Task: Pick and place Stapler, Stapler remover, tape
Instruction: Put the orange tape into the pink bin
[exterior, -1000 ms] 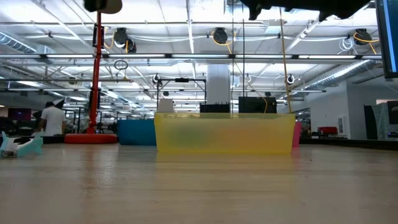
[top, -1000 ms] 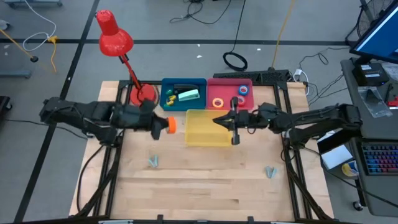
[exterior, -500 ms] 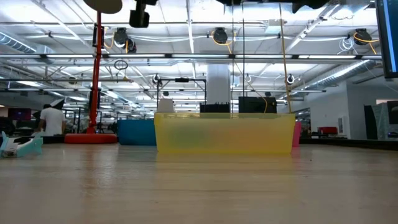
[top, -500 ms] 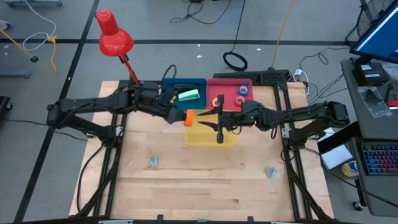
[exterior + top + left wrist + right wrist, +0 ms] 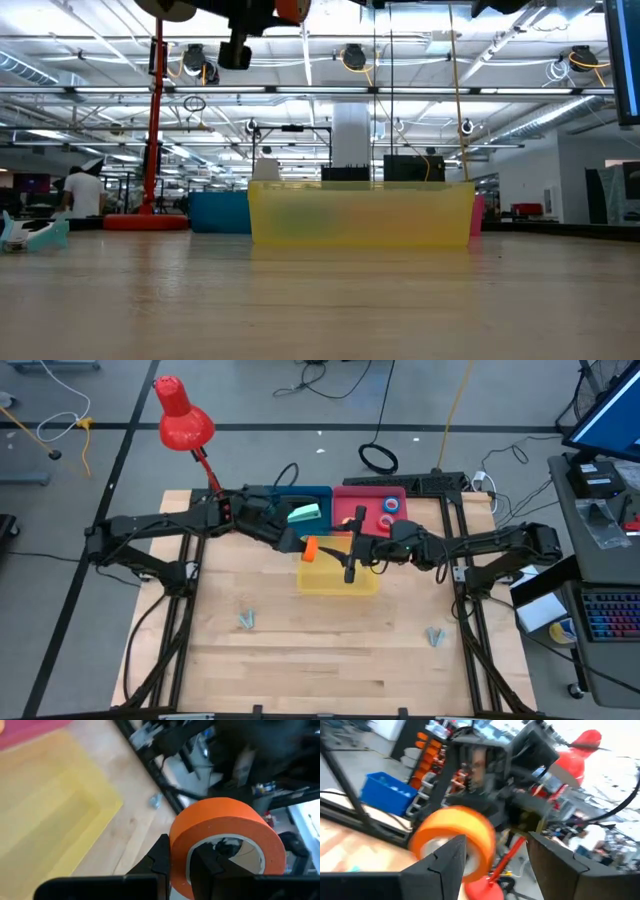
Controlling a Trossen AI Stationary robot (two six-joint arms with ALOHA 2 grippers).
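The roll is short of my right gripper's spread fingers, so for now my left gripper should keep holding the orange tape roll (image 5: pixel 309 548) (image 5: pixel 225 837) and move about 3 cm toward my right gripper and about 1 cm down, until the roll is between them, before opening.
An orange tape roll (image 5: pixel 309 548) hangs above the far left corner of the yellow bin (image 5: pixel 340 582), with my left gripper (image 5: pixel 299 544) shut on it. In the left wrist view the roll (image 5: pixel 225 837) sits in the lower right. My right gripper (image 5: pixel 343 558) stands open over the yellow bin, just right of the roll and facing it. Its two fingers stop short of the roll (image 5: pixel 451 839) without a visible touch. A green stapler (image 5: pixel 305 513) lies in the blue bin (image 5: pixel 270 495). A blue tape roll (image 5: pixel 390 504) and a red one (image 5: pixel 386 520) lie in the pink bin (image 5: pixel 370 492). My left gripper pinches the orange roll's wall (image 5: pixel 179 851), one finger (image 5: pixel 204 866) inside the centre hole and the other finger (image 5: pixel 161 856) on the outer face. The fingers come level from the table's left. The roll is lifted clear, its hole lying sideways.
Two small grey stapler removers lie on the bare wood, one near left (image 5: pixel 247 620) and one near right (image 5: pixel 434 635). A red desk lamp (image 5: pixel 183 418) stands at the far left corner. The yellow bin (image 5: pixel 360 212) stands mid-table in the low view.
My left gripper has carried the orange roll toward the table's right edge and a little farther back, from left of the yellow bin to above its left corner. My right gripper has moved toward the table's left, closer to the roll.
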